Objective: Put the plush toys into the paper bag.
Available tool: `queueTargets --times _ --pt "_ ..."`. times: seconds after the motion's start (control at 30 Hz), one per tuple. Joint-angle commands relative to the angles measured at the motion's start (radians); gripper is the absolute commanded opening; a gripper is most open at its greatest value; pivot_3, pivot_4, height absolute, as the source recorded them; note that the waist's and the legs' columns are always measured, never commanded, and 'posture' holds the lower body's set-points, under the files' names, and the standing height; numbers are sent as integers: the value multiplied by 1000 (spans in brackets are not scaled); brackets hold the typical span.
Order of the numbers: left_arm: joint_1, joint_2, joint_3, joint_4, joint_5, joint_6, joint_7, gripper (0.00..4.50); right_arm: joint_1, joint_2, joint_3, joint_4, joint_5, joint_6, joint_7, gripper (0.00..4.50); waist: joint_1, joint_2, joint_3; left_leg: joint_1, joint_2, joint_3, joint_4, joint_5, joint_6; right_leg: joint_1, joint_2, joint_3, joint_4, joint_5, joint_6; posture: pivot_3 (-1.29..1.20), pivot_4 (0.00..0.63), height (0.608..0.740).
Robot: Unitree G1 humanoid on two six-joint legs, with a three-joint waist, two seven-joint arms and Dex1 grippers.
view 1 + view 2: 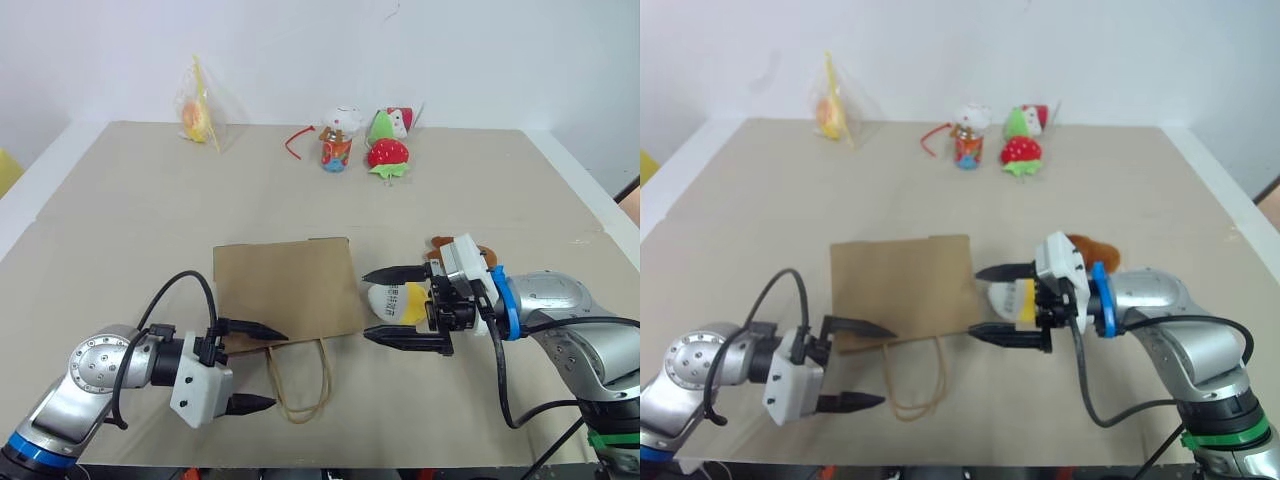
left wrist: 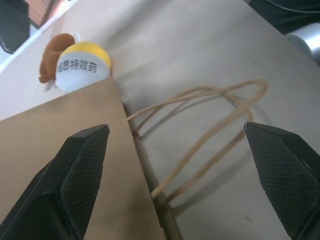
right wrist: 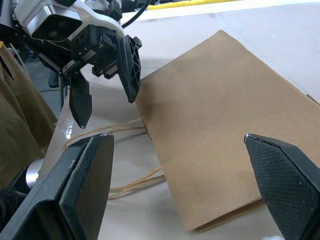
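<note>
I should next grab the bag with my left gripper by its loop handle (image 1: 279, 388), which arches up off the table while the paper bag's body (image 1: 288, 290) lies flat.
The brown paper bag (image 1: 285, 290) lies flat mid-table, its loop handles (image 1: 300, 385) toward me. My left gripper (image 1: 262, 367) is open at the bag's handle edge, one finger over the bag's corner and the other beside the handles. The white-and-yellow egg plush (image 1: 393, 300) lies just right of the bag. It lies on the table below my open right gripper (image 1: 368, 306), which does not squeeze it. The brown furry plush (image 1: 1095, 248) lies behind that gripper, mostly hidden. In the left wrist view, both toys (image 2: 82, 67) show past the bag's edge.
At the table's far edge stand a red strawberry plush (image 1: 388, 153), a small cup-shaped toy (image 1: 338, 140) and a green-and-red toy (image 1: 392, 122). A toy in clear wrap (image 1: 198, 118) is at the far left. The table's front edge is near the handles.
</note>
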Motion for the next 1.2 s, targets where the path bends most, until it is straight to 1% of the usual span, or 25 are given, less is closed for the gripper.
queueTargets --times 0.03,0.23,0.5,0.67,0.8,0.83,0.87,0.9,1.0,1.03,1.07,1.1,1.13,1.17,1.2 --pt "-7 -10 -15 -41 -1 -4 21 4454 2 -9 -36 -16 8 -11 1 4500 0 0 0 0 0 0 0 0 0 0 0 0 0 0 0 0 150 740" --pt "-31 -28 -56 -35 29 -10 31 4454 8 -11 -36 -19 3 -15 0 4500 0 0 0 0 0 0 0 0 0 0 0 0 0 1 1 0 150 740" --pt "-67 -33 -78 8 43 -46 20 4454 18 -11 -30 -23 -3 -20 0 4500 0 0 0 0 0 0 0 0 0 0 0 0 0 1 1 0 150 740" --pt "-93 -47 -91 11 25 -55 18 4454 24 -8 -29 -22 -10 -25 1 4500 0 0 0 0 0 0 0 0 0 0 0 0 0 1 2 0 150 740" --pt "-93 -36 -98 8 -4 -64 -2 4454 25 -8 -28 -20 -15 -26 3 4500 0 0 0 0 0 0 0 0 0 0 1 0 0 1 2 0 150 740" --pt "-93 -34 -102 7 -13 -69 -10 4224 25 -8 -28 -21 -16 -26 3 4500 0 0 0 0 0 0 0 0 0 0 1 0 0 1 2 0 150 740" --pt "-95 -33 -106 6 -22 -75 -20 4224 24 -9 -27 -21 -16 -25 3 4500 0 0 0 0 0 0 0 0 0 0 1 0 0 1 2 0 150 740" --pt "-96 -32 -108 6 -28 -79 -27 3702 23 -9 -27 -21 -16 -24 2 4500 0 0 0 0 0 0 0 0 0 0 1 0 0 1 2 0 150 740" --pt "-100 -30 -112 9 -43 -86 -45 2584 21 -11 -26 -22 -17 -22 -1 4500 0 0 0 0 0 0 0 0 0 0 1 0 0 1 2 0 150 740" --pt "-101 -29 -113 11 -47 -86 -50 2068 20 -11 -26 -22 -17 -21 -1 4500 0 0 0 0 0 0 0 0 0 0 1 0 0 1 2 0 150 740" --pt "-102 -29 -114 13 -51 -87 -55 1450 18 -12 -25 -21 -17 -20 -2 4500 0 0 0 0 0 0 0 0 0 1 1 0 0 1 2 0 150 740" --pt "-102 -30 -113 15 -53 -87 -58 1450 17 -11 -25 -21 -18 -19 -3 4500 0 0 0 0 0 0 0 0 0 1 1 0 0 1 2 0 150 740" --pt "-103 -30 -114 17 -56 -88 -64 970 16 -12 -24 -21 -18 -18 -3 4500 0 0 0 0 0 0 0 0 0 1 2 0 0 1 2 0 150 740" --pt "-104 -31 -115 20 -58 -90 -68 699 14 -12 -24 -20 -19 -18 -4 4500 0 0 0 0 0 0 0 0 0 1 2 0 0 1 2 0 150 740" --pt "-105 -32 -115 25 -59 -92 -72 161 12 -12 -25 -19 -19 -18 -5 4500 0 0 0 0 0 0 0 0 0 1 2 0 0 1 2 0 150 740"
